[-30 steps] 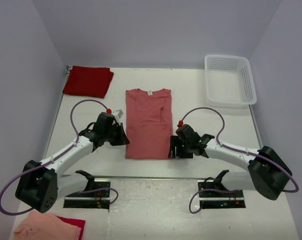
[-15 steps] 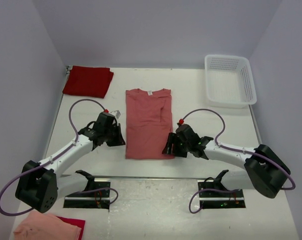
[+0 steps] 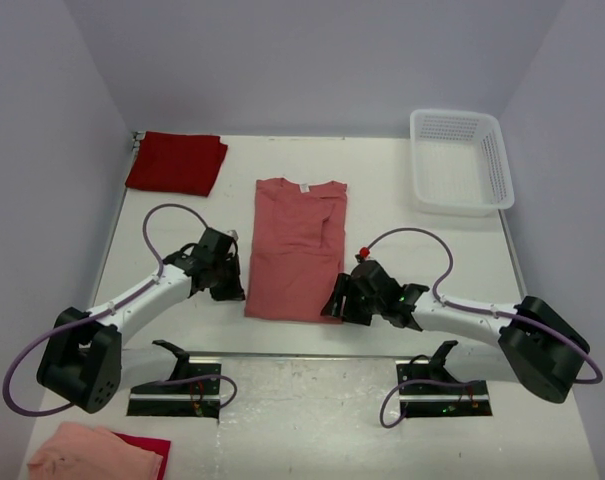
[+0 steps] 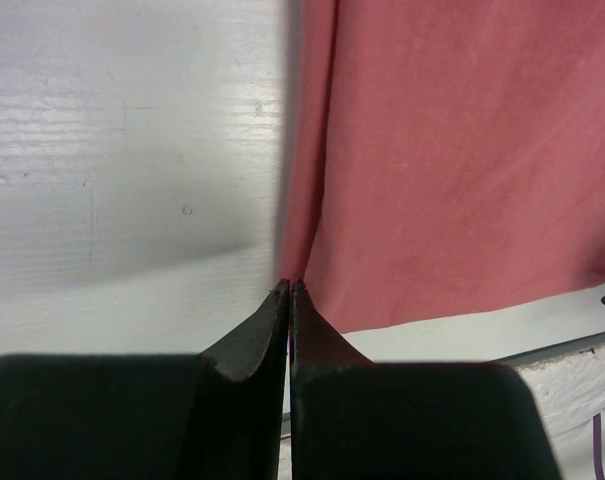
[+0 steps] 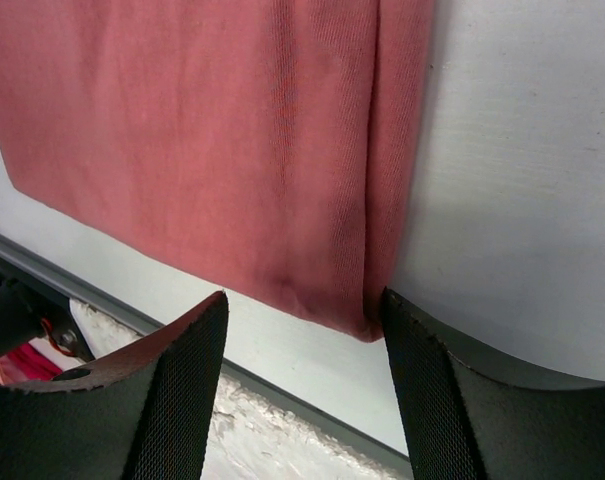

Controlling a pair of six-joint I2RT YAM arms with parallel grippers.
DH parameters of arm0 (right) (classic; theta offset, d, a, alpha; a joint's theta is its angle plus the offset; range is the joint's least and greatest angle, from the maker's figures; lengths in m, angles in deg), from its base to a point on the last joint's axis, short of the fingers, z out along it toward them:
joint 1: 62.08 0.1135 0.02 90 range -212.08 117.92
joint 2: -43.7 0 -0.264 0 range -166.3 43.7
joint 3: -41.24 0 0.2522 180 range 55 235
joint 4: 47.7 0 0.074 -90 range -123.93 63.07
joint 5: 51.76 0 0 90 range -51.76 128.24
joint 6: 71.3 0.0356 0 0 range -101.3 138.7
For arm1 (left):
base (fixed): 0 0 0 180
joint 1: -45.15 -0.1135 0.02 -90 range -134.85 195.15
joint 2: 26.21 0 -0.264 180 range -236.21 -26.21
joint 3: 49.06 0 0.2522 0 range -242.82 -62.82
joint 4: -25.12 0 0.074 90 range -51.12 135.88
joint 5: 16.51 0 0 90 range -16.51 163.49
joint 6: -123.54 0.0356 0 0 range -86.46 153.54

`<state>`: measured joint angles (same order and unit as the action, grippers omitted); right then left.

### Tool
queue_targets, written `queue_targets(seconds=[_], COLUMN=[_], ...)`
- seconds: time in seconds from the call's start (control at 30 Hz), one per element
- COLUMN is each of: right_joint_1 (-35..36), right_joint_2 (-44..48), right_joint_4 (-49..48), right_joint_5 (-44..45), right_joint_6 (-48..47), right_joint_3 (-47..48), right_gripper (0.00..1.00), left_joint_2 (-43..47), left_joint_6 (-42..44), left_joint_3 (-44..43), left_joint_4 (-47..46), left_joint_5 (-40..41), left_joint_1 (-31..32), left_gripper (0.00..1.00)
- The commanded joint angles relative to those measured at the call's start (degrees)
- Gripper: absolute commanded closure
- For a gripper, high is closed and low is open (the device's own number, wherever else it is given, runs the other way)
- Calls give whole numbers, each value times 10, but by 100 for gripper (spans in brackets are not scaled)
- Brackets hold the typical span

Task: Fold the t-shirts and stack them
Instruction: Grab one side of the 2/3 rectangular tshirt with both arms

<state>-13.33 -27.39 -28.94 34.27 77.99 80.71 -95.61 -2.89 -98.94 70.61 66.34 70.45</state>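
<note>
Next, my right gripper grabs the salmon t-shirt's near corner [image 3: 335, 317], opposite my left gripper's corner, to fold the hem toward the neck label [image 3: 301, 186].
The salmon t-shirt [image 3: 297, 250] lies folded into a long strip mid-table, its white neck label [image 3: 301, 186] at the far end. My left gripper [image 3: 236, 288] is at its near left corner; in the left wrist view the gripper [image 4: 290, 288] is shut, pinching the shirt's [image 4: 462, 150] slightly raised left edge. My right gripper [image 3: 334, 303] is open at the near right corner; in the right wrist view the gripper [image 5: 304, 295] straddles the shirt's [image 5: 212, 130] corner, with the right finger [image 5: 422, 360] touching it. The crimson t-shirt [image 3: 177, 162] lies folded at the far left.
A white mesh basket [image 3: 452, 115] stands at the far right. A peach-pink cloth [image 3: 92, 452] lies at the near left below the table edge. The arm mounts [image 3: 177, 388] sit along the near edge, just behind both grippers.
Both grippers have moved only slightly, staying at the shirt's near corners. The shirt's near left corner has shifted slightly left.
</note>
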Motion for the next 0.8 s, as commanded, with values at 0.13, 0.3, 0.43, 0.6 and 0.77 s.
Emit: queue_targets(seconds=[0.13,0.3,0.43,0.6,0.77], right_joint_1=[13,37,62,73,74], right_joint_2=[-12,3,7,10,-4], right_joint_4=[64,90,113,112,110], right_joint_5=[29,49,63,65,84], right_joint_6=[37,70,108,127,132], right_joint_3=[-35,-37,-39,-49,-46], right_gripper=[36,37,37,37,38], left_joint_2=[4,4,2,-4,-1], left_joint_6=[-30,-33,-32,-30,-31], left_joint_3=[-21,-25,-24,-16,-11], left_joint_4=[36,47,44,40,37], left_joint_5=[34,42,42,37,36], left_joint_1=[2,2,2,2,2], left_gripper=[100,100,100,100,100])
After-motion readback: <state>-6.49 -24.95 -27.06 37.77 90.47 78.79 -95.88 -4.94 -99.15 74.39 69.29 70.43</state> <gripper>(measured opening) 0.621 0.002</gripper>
